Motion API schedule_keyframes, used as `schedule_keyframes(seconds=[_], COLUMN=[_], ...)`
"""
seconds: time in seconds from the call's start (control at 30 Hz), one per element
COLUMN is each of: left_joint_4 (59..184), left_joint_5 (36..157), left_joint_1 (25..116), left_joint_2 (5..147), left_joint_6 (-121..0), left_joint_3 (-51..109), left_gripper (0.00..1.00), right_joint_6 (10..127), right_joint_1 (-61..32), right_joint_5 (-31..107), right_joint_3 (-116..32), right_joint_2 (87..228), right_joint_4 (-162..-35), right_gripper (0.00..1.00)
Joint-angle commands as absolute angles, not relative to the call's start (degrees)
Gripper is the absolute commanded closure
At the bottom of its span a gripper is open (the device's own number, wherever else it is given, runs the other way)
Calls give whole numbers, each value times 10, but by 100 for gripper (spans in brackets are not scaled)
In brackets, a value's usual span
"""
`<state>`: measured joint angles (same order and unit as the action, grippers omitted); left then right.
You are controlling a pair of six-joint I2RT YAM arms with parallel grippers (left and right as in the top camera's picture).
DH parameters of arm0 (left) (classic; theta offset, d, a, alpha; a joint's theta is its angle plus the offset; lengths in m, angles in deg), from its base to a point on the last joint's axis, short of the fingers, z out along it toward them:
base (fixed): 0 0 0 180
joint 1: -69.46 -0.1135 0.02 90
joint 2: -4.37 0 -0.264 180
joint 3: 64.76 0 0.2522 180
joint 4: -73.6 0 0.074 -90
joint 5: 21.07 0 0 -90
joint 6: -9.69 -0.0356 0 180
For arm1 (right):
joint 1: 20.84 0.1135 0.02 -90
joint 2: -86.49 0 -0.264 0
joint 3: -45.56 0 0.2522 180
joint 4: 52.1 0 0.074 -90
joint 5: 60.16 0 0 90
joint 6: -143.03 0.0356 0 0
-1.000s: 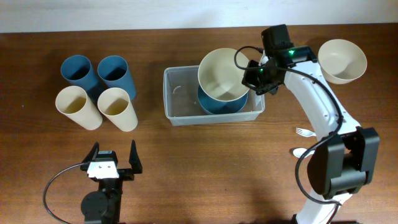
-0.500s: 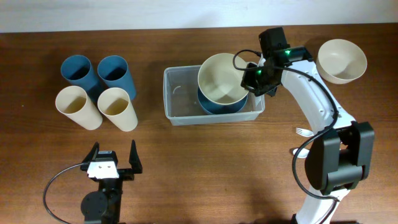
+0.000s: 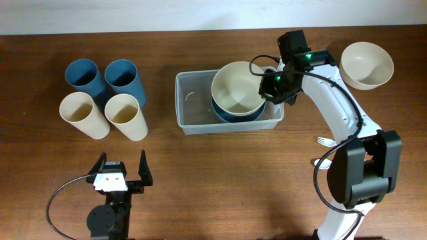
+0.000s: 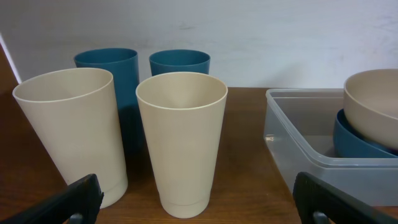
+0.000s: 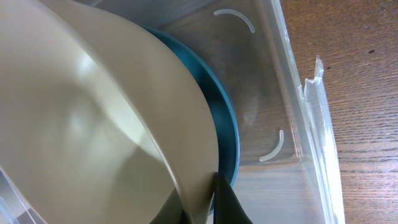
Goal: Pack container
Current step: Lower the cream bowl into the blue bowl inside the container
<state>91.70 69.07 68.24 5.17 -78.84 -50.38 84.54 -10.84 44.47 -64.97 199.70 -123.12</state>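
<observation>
My right gripper is ready to open now: the cream bowl's lower side (image 3: 238, 111) is within the blue bowl's rim (image 3: 215, 109), so the cream bowl would nest there if I let go now.
The clear plastic container (image 3: 193, 107) stands at the table's middle, with a blue bowl (image 3: 233, 115) in its right half. My right gripper (image 3: 265, 89) is shut on the rim of a cream bowl (image 3: 236, 85) and holds it just over the blue bowl (image 5: 217, 118). In the right wrist view the cream bowl (image 5: 93, 124) fills the left side, its rim pinched between my fingers (image 5: 208, 199). The container wall (image 5: 292, 112) is to the right. My left gripper (image 3: 122, 175) is open and empty near the front edge. It faces the cups and the container (image 4: 298, 149).
Two blue cups (image 3: 85, 77) (image 3: 124, 79) and two cream cups (image 3: 83, 113) (image 3: 125, 116) stand at the left. A second cream bowl (image 3: 366, 64) sits at the far right. A white fork (image 3: 325, 141) and a white spoon (image 3: 319, 162) lie at the right.
My right gripper has lowered the cream bowl a little and shifted it slightly left, closer onto the blue bowl. The left arm has not moved.
</observation>
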Motion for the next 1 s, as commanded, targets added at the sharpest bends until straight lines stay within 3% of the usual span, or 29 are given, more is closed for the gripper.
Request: schedule_keyframes(seconds=[0.0,0.6,0.7,0.77,0.97], left_joint_4=[921,921,921,921,921], left_joint_5=[689,689,689,689,689], left_joint_1=[679,679,679,679,679], left_joint_2=[47,47,47,47,47], left_joint_6=[-795,-796,-796,-796,-795], left_joint_3=[-505,-505,-505,-505,-505], left_gripper=[0,0,0,0,0], right_joint_6=[850,851,851,851,851], right_joint_1=[-107,-99,-100,-100,-100], right_joint_5=[455,459,459,457,439], right_joint_3=[-665,-665,-665,-665,-665], right_joint_2=[2002,2002,2002,2002,2002], right_joint_4=[-1235,-1235,-1235,-1235,-1235], right_gripper=[91,96,94,87,85])
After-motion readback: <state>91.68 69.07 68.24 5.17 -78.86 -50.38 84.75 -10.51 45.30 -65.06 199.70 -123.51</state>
